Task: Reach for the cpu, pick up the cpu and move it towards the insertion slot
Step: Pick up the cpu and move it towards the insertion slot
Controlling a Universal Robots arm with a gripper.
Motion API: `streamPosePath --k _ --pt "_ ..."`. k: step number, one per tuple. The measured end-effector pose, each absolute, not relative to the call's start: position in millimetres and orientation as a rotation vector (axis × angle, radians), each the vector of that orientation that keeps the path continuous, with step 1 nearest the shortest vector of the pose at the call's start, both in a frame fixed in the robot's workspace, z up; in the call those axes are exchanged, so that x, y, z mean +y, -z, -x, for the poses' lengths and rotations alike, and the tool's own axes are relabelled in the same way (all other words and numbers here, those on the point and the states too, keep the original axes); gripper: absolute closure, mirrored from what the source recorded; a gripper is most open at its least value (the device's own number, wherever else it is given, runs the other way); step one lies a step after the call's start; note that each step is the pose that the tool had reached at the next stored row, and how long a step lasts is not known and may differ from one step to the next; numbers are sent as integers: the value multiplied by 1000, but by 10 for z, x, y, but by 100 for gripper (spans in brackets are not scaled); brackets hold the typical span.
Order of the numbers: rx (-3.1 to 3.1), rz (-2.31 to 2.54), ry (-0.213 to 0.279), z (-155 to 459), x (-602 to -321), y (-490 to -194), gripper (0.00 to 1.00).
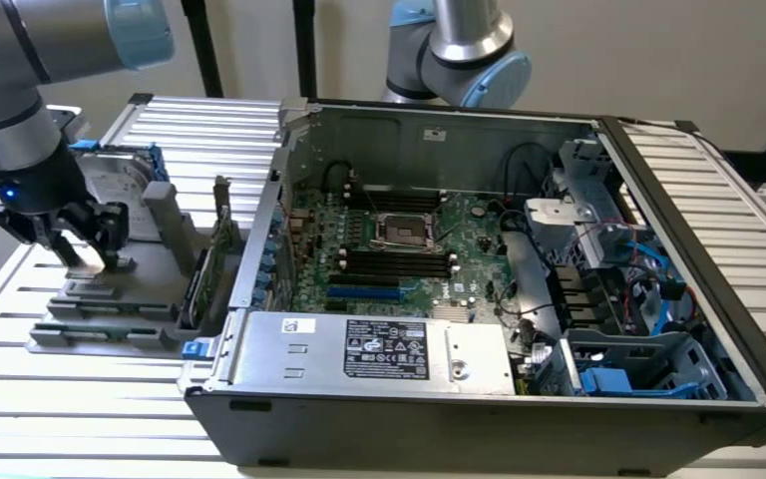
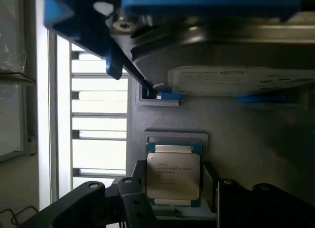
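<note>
My gripper already holds the cpu by its open side edges, since raised edges of the holder close off two ends of the cpu.
The cpu, a small square chip with a silvery top and green rim, is held just above its recess in a grey holder. My gripper is low over it and closed on it, with one dark finger on each side, against the chip's edges. In the exterior view my gripper stands on that holder at the exterior view's left, outside the computer case, and the chip shows as a small shiny plate between the fingertips. The insertion slot, a square socket with a shiny frame and dark centre, sits on the motherboard inside the case.
A silver hard drive with blue rails stands in the holder just behind my gripper. The open case wall rises between holder and motherboard. Black memory slots, a power supply and the shoulder of my own arm are nearby.
</note>
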State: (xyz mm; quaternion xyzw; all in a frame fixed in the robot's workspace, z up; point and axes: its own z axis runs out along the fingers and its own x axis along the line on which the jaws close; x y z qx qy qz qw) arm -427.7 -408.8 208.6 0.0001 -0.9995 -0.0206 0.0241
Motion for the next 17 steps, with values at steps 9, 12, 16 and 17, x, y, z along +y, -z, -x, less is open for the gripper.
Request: streamPosePath --k 9,12,16,17 --pt "-3093 0 64 4277 -4088 -2483 46" --pt "-3093 -1 64 4276 -4088 -2619 46" --pt "-3092 -1 64 4257 -4089 -2804 46" --pt "-3093 -1 64 4242 -4088 -2849 46"
